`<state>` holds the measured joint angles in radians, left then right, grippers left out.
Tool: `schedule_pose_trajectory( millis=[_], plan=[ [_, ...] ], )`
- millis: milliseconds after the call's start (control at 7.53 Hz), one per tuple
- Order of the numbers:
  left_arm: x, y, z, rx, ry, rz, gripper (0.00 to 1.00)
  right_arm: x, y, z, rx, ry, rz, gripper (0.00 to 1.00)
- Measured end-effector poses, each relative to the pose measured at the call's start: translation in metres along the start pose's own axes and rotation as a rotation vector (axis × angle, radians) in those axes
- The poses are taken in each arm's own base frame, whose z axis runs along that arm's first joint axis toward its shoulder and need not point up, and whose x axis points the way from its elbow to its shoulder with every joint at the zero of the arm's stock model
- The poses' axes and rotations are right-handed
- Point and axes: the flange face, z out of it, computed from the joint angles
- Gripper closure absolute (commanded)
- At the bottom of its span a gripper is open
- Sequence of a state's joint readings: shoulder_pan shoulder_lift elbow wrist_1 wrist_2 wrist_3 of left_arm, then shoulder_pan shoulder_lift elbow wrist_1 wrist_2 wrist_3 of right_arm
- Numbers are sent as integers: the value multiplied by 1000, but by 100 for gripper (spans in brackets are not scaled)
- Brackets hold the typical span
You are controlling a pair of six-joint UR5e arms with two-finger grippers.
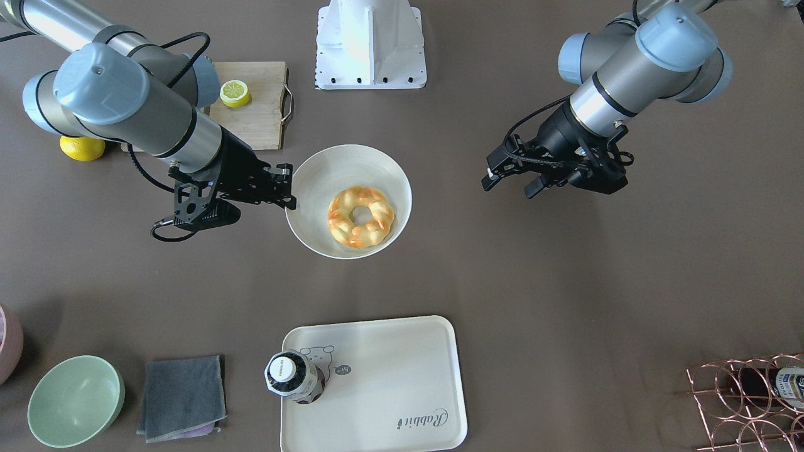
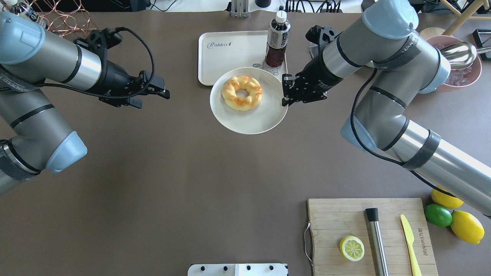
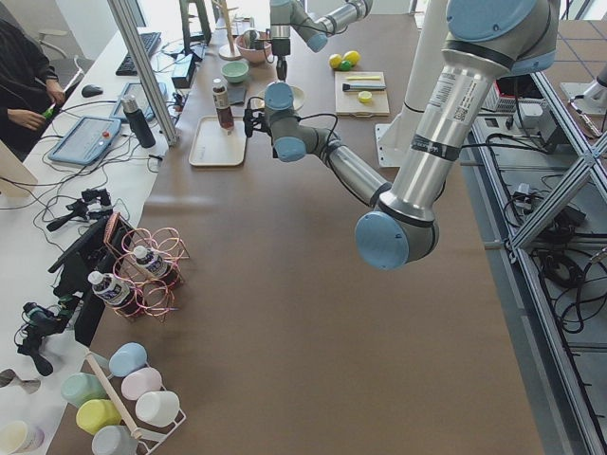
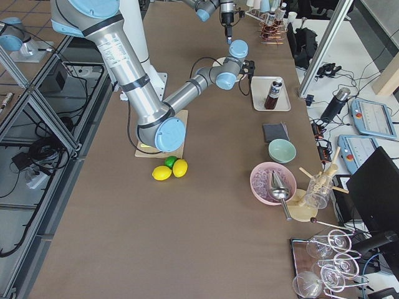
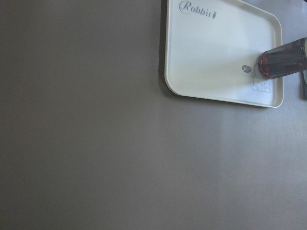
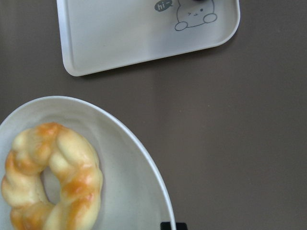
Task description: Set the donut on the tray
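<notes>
The left gripper grabs the plate by the free side of its rim [image 1: 410, 189] next, since the donut [image 1: 361, 216] lies loose and is free to slide off if the plate tips.
The donut [image 1: 361, 216] [image 2: 242, 92] [image 6: 53, 177], a glossy golden braided ring, lies on a round white plate [image 1: 320, 182] [image 2: 249, 120] [image 6: 129, 167]. My right gripper [image 1: 290, 186] [image 2: 284, 90] is shut on the plate's rim and holds the plate slightly raised and tilted. The cream tray [image 1: 402, 370] [image 2: 226, 57] [image 5: 211, 57] [image 6: 120, 33] with "Rabbit" script lies just beyond the plate. A dark drink bottle [image 1: 292, 375] [image 2: 277, 38] stands on one corner of the tray. My left gripper [image 1: 510, 182] [image 2: 155, 92] hangs open and empty over bare table, well to the side of the plate.
A wooden cutting board [image 2: 333, 214] with a lemon half [image 2: 351, 248], a knife and a metal rod lies near the robot's base. A green bowl [image 1: 75, 400] and a grey cloth [image 1: 182, 397] lie beside the tray. A copper wire rack [image 1: 747, 402] stands at the far corner.
</notes>
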<state>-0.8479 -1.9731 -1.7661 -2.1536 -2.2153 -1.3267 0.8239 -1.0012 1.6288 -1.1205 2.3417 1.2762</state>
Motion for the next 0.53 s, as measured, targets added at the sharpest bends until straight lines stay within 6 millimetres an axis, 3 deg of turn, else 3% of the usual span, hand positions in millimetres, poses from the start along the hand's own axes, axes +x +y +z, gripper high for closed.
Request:
schedule_pose_trajectory(
  millis=[266, 531],
  plan=[
    [15, 13, 15, 8, 1, 24, 3, -34, 15, 21, 6, 16, 12, 100],
    [29, 19, 18, 7, 15, -10, 5, -66, 24, 33, 17, 49, 21, 100]
  ],
)
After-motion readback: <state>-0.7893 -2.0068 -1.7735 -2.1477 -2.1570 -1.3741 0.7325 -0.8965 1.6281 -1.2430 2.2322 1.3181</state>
